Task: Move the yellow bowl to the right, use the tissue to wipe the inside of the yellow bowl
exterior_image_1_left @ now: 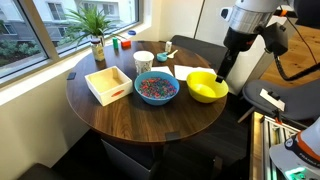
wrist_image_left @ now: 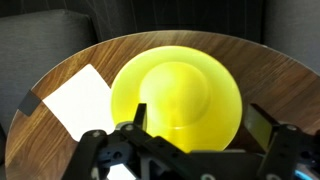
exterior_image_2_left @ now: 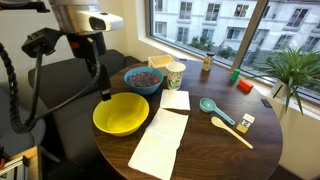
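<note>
The inside of the bowl has to stay open for wiping. My gripper should grab the yellow bowl (exterior_image_1_left: pixel 207 88) by the bowl's rim, with one finger on either side of the rim.
The yellow bowl (exterior_image_1_left: pixel 207 88) (exterior_image_2_left: pixel 121 114) stands empty near the edge of the round wooden table. It fills the middle of the wrist view (wrist_image_left: pixel 175 85). My gripper (exterior_image_1_left: pixel 220 76) (exterior_image_2_left: pixel 103 93) (wrist_image_left: pixel 200 122) is open and empty. It hangs well above the bowl, with one finger either side of the rim in the wrist view. A white tissue (exterior_image_1_left: pixel 185 72) (exterior_image_2_left: pixel 176 100) (wrist_image_left: pixel 80 100) lies flat on the table beside the bowl. A second, longer white sheet (exterior_image_2_left: pixel 160 145) lies next to it.
A blue bowl (exterior_image_1_left: pixel 156 88) (exterior_image_2_left: pixel 145 80) of multicoloured pieces sits next to the yellow bowl, with a white cup (exterior_image_1_left: pixel 143 62) (exterior_image_2_left: pixel 175 75) behind it. A wooden box (exterior_image_1_left: pixel 108 84), a teal spoon (exterior_image_2_left: pixel 215 110) and a wooden spoon (exterior_image_2_left: pixel 232 132) are also on the table.
</note>
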Tool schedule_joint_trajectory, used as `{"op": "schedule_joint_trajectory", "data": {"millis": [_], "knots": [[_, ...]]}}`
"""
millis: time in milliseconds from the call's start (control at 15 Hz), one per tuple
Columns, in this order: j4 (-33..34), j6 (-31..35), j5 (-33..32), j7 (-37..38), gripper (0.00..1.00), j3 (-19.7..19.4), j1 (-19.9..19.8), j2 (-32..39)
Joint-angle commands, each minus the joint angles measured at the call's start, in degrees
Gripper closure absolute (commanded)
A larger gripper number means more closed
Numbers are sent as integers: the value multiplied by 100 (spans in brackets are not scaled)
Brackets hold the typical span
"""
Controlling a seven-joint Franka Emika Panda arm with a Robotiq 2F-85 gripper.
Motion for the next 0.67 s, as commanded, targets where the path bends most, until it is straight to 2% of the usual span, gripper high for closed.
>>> {"op": "schedule_joint_trajectory", "data": {"millis": [0,333,600], "knots": [[-574,631,13,-314,0,-414,-236,-419],[-1101,1430,264,-854,0,-1009,-477,-572],[-1296,1828,488,-1348,0,-1294,-491,-455]]}}
